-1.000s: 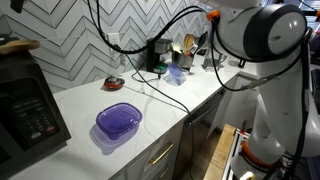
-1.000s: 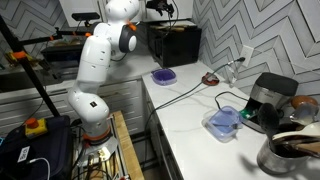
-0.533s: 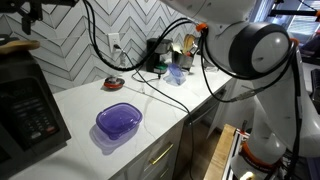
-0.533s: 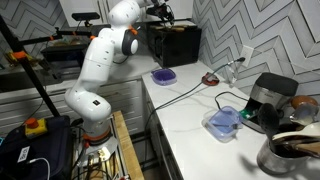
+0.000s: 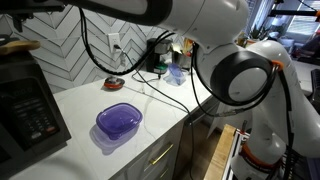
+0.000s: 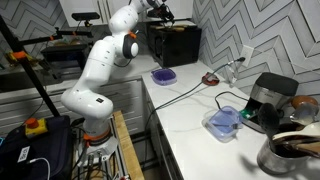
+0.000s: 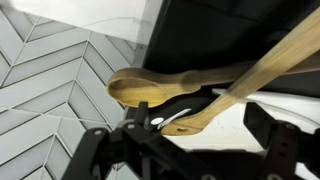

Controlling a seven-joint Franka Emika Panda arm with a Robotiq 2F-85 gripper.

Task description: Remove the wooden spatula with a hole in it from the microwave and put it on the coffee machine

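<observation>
My gripper's fingers stop above the wooden spatula between them in the wrist view, so it is too early to close; lowering comes first.
Two wooden utensils lie on the black microwave (image 7: 230, 35). One is a rounded wooden spoon (image 7: 150, 85). The other is the wooden spatula with a small hole near its tip (image 7: 195, 118); its handle runs up to the right. My gripper (image 7: 185, 152) is open just above them, with a dark finger on each side of the spatula's tip, touching nothing. In an exterior view my gripper (image 6: 160, 12) hovers over the top of the microwave (image 6: 176, 42). The microwave also shows in an exterior view (image 5: 25, 100). The small black coffee machine (image 6: 270, 95) stands far along the counter and also shows in an exterior view (image 5: 157, 52).
A purple bowl (image 5: 118, 120) sits on the white counter near the microwave, also seen in an exterior view (image 6: 164, 75). A blue container (image 6: 224, 120), black cables (image 6: 200, 92) and a pot of wooden utensils (image 6: 295, 150) lie near the coffee machine. A tiled wall runs behind.
The arm has come down toward the microwave and stayed over its top. My gripper now sits lower over the utensils. The objects have not moved.
</observation>
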